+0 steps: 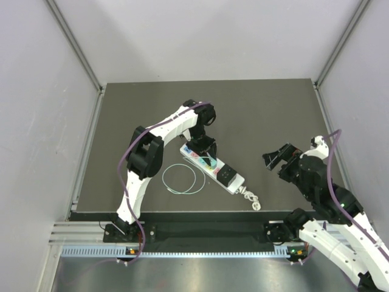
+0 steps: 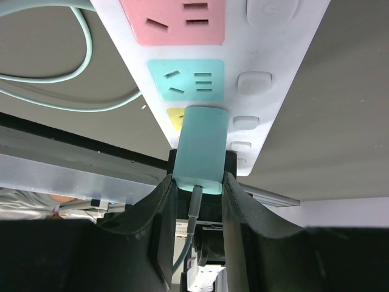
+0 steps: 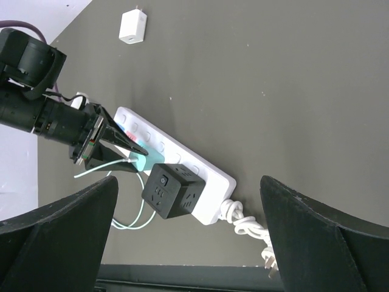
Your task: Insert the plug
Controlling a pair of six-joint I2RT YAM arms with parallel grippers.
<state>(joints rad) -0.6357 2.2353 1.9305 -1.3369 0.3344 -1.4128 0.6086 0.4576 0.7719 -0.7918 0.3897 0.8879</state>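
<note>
My left gripper is ready to open. The front end of the teal plug is square against the power strip at the yellow socket, so the plug would stay there.
A teal plug (image 2: 200,149) is pinched between the fingers of my left gripper (image 2: 199,182), which is shut on it. Its thin teal cable (image 2: 61,79) trails back between the fingers. The plug's front end is at the yellow socket of the white power strip (image 2: 267,121), just below the teal and pink sockets; its prongs are hidden. In the top view the left gripper (image 1: 206,155) is over the strip (image 1: 238,182) at mid-table. My right gripper (image 1: 276,157) hangs open to the right of the strip, holding nothing. From the right wrist the plug (image 3: 142,162) sits beside a black cube adapter (image 3: 173,191).
The black cube adapter (image 1: 227,174) fills the strip's near end. The strip's knotted white cord (image 1: 250,198) lies at the front edge. The teal cable loops (image 1: 179,179) left of the strip. A small white charger (image 3: 132,26) lies farther back on the dark mat.
</note>
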